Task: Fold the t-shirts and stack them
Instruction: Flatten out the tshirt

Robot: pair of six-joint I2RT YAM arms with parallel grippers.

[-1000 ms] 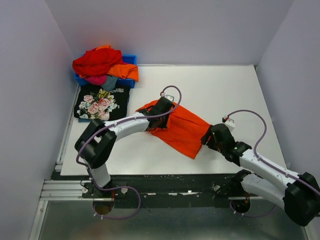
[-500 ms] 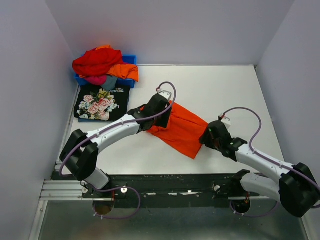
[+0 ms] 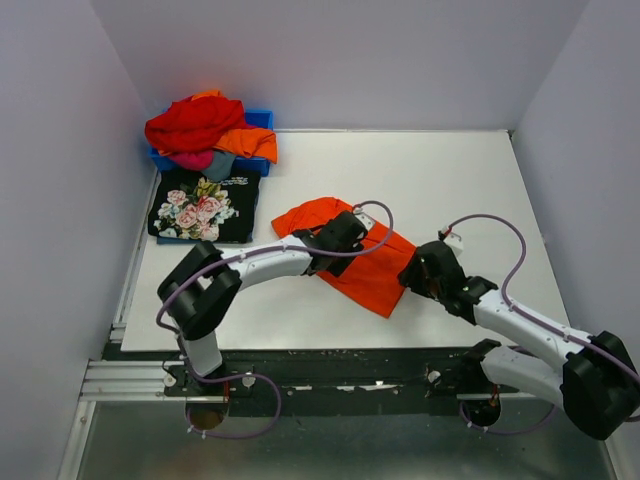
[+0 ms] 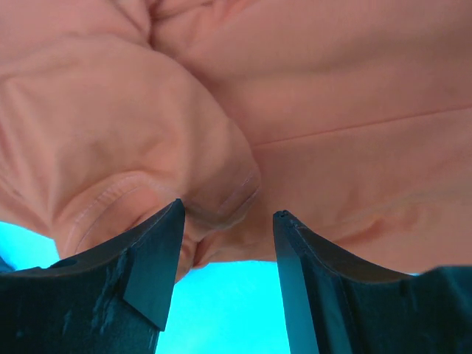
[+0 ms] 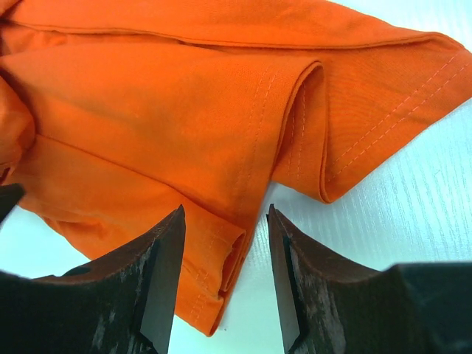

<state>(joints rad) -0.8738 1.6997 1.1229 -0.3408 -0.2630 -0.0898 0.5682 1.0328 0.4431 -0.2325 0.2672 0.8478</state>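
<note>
The orange t-shirt's rumpled cloth needs to be drawn out for folding, so its bulge should be grabbed next by its stitched hem [image 4: 230, 206] with my left gripper.
A plain orange t-shirt [image 3: 375, 280] lies rumpled and partly folded in the middle of the white table [image 3: 450, 180]. My left gripper [image 3: 355, 243] hovers over its middle, open, with a bulge of orange cloth [image 4: 214, 169] just beyond the fingertips and nothing held. At the shirt's right edge sits my right gripper [image 3: 410, 274], open, its jaws straddling a folded hem [image 5: 236, 258] without pinching it. A folded black t-shirt with pink roses [image 3: 203, 208] lies at the table's left edge.
A blue bin [image 3: 262, 120] at the back left holds a heap of red, orange, pink and grey t-shirts [image 3: 195, 122]. Grey walls close in the left, back and right sides. Purple cables loop above both wrists.
My left gripper has opened, let go of the orange cloth, and moved right and nearer over the shirt. The shirt's left end now lies bunched. The right gripper narrowed slightly in place.
</note>
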